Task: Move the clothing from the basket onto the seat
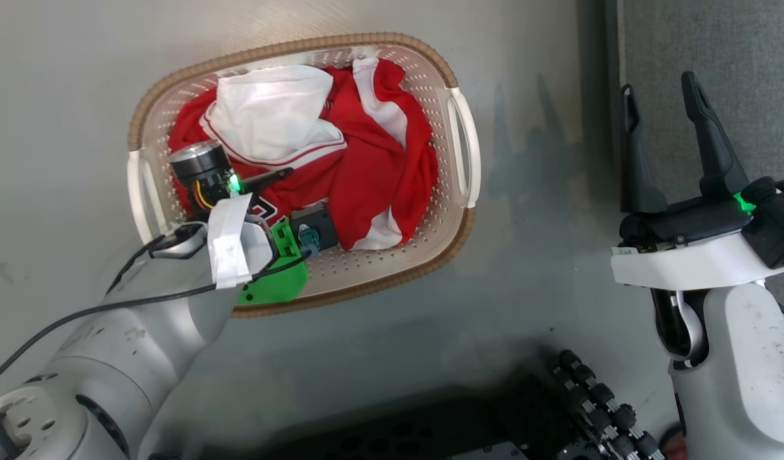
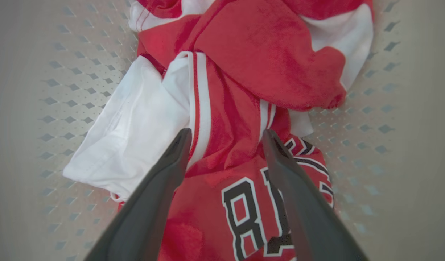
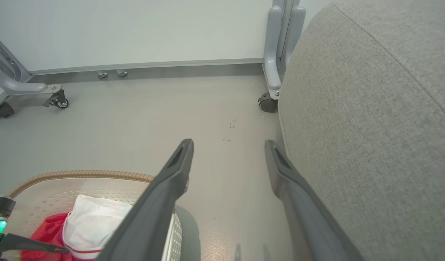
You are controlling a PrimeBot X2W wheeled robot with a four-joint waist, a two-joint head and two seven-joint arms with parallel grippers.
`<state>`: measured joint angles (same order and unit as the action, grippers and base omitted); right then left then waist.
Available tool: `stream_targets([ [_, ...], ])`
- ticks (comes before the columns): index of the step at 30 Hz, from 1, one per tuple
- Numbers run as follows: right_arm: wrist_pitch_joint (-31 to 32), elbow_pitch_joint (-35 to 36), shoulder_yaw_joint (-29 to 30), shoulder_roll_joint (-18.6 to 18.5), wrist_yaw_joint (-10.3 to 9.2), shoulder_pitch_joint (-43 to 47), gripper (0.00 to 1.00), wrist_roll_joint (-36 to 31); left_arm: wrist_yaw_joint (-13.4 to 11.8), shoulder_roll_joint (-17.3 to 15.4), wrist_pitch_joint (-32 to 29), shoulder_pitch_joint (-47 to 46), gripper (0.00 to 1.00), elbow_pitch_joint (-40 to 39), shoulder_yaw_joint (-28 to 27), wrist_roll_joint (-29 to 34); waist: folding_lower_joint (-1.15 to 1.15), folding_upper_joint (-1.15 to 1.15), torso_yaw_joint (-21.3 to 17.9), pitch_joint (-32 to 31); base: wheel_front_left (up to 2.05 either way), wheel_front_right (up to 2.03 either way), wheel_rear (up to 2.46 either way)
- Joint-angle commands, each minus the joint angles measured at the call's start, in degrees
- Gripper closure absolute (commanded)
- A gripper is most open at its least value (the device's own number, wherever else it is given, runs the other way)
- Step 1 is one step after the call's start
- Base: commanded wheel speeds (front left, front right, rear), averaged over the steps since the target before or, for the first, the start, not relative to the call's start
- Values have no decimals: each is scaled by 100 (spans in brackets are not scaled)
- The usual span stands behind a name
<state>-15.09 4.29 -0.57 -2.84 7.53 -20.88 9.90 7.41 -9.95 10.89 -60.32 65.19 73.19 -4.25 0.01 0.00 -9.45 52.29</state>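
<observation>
Next, my left gripper grabs the jersey by its fold at the striped trim (image 2: 212,135), to move the clothing onto the seat.
The clothing (image 1: 372,172) lies heaped in the basket (image 1: 459,137) on the floor, red fabric with a white part on top. In the left wrist view the red jersey (image 2: 244,203) shows black-and-white lettering and white striped trim. My left gripper (image 2: 226,137) is down inside the basket, open, its fingers either side of a red fold of the jersey; whether they touch the cloth I cannot tell. My right gripper (image 1: 658,86) hangs open and holds nothing, to the right of the basket at the edge of the grey seat (image 1: 749,51). The seat (image 3: 371,127) rises close beside its right finger.
Grey floor surrounds the basket. My black wheeled base (image 1: 596,396) is at the bottom. In the right wrist view a grey frame on a castor (image 3: 269,103) stands against the seat's far corner, another castor leg (image 3: 59,103) is far left, and a pale wall is behind.
</observation>
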Motion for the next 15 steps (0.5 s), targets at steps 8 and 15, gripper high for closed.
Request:
stream_targets([
  [8, -12, 6, -19, -10, -8, -167, 0, 235, 7, 64, -495, -321, 0, 617, 20, 646, -1, 0, -326, 499, 0, 0, 0],
  [15, -12, 66, -78, -11, -8, -221, 0, 311, 7, -27, -784, -566, 0, 782, 22, 734, -1, 0, -428, 719, 0, 0, 0],
])
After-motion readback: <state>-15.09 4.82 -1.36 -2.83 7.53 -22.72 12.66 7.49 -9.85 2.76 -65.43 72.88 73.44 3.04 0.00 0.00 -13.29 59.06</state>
